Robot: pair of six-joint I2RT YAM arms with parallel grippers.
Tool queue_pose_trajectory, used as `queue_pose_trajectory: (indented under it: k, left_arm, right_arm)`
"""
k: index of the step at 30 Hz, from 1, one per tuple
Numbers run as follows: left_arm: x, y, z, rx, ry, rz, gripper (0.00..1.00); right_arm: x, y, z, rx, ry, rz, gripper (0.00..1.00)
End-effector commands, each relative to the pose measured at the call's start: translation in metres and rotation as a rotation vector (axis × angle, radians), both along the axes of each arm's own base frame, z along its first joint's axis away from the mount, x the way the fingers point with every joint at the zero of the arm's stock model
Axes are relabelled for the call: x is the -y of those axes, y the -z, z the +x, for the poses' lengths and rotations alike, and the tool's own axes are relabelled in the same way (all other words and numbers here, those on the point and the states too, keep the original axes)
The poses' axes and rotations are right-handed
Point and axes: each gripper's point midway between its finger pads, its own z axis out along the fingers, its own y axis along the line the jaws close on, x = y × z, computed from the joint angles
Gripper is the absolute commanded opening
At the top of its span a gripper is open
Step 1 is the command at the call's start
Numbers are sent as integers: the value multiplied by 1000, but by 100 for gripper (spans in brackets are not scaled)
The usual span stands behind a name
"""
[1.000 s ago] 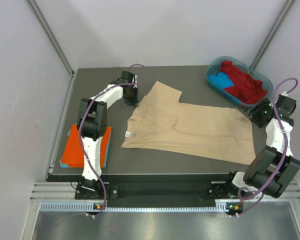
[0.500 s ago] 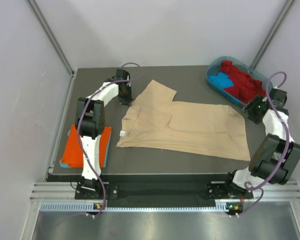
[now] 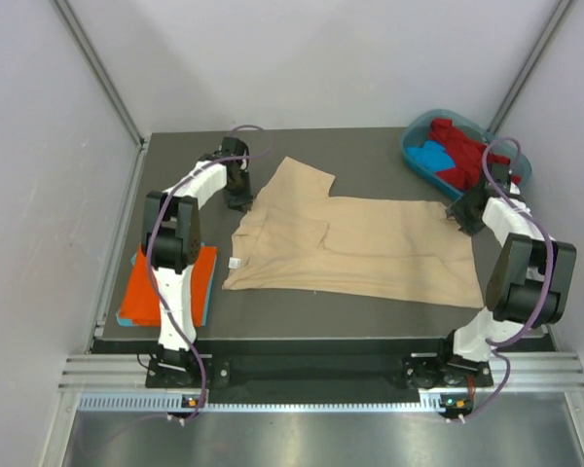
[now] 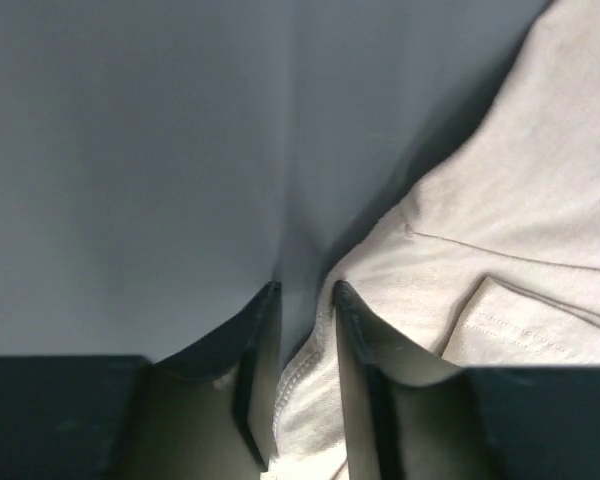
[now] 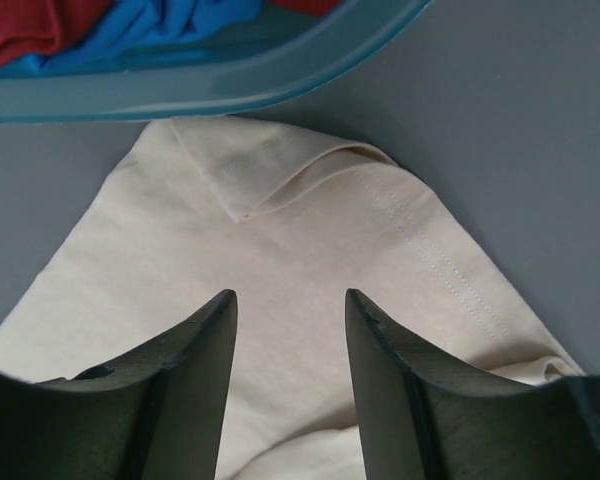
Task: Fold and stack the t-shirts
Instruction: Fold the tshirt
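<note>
I will next grab the beige t-shirt's shoulder edge between neck label (image 3: 236,262) and sleeve with my left gripper to fold the t-shirt's far side over.
A beige t-shirt (image 3: 370,248) lies spread flat across the middle of the table, its white neck label (image 3: 236,262) at the left edge. My left gripper (image 3: 239,201) sits at the shirt's far left edge. In the left wrist view its jaws (image 4: 305,290) stand slightly apart, with the stitched hem (image 4: 300,390) lying loose between them. My right gripper (image 3: 457,214) hovers open over the shirt's far right corner (image 5: 280,230), nothing pinched between its fingers (image 5: 288,295). An orange t-shirt (image 3: 198,292) lies folded at the front left.
A teal tub (image 3: 407,154) at the back right holds a crumpled red shirt (image 3: 467,146) and a blue one (image 3: 430,156). Its rim (image 5: 180,95) is just beyond my right fingers. A blue layer (image 3: 206,302) shows under the orange shirt.
The beige shirt slid left across the table with my left gripper, whose jaws then parted. My right arm swung in from the table's right edge to the shirt's corner by the tub.
</note>
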Motion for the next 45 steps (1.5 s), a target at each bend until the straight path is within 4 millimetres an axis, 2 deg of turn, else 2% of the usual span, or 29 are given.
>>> queue_pose_trajectory:
  k: [1, 4, 6, 7, 12, 21, 23, 27, 33, 40, 45]
  left_arm:
    - [-9, -39, 10, 85, -27, 0, 34]
    - [-1, -55, 27, 149, -1, -38, 39]
    - [6, -58, 37, 178, 35, -65, 41]
    - [12, -64, 48, 224, 51, -92, 41]
    - [34, -57, 75, 290, 146, -174, 44]
    - [52, -32, 108, 296, 202, -225, 46]
    - [54, -25, 109, 284, 198, -229, 46]
    - [59, -24, 111, 298, 208, -248, 47]
    - [71, -14, 108, 280, 225, -288, 45]
    - [77, 1, 95, 247, 255, -275, 44]
    - [83, 8, 95, 242, 257, -298, 39]
  right_arm:
    - [12, -15, 25, 61, 124, -46, 47]
    - [9, -10, 30, 48, 154, -41, 45]
    - [7, -8, 29, 26, 179, -42, 45]
    - [8, -5, 32, 28, 192, -35, 45]
    - [1, -2, 42, 37, 197, -21, 45]
    - [-5, -1, 52, 26, 235, -40, 45]
    - [-5, 1, 50, 11, 244, -43, 45]
    - [-2, 7, 45, -21, 277, -57, 45]
    - [-3, 18, 51, -19, 276, -48, 45]
    - [-5, 29, 57, -14, 280, -40, 44]
    - [-4, 33, 58, 0, 290, -39, 43]
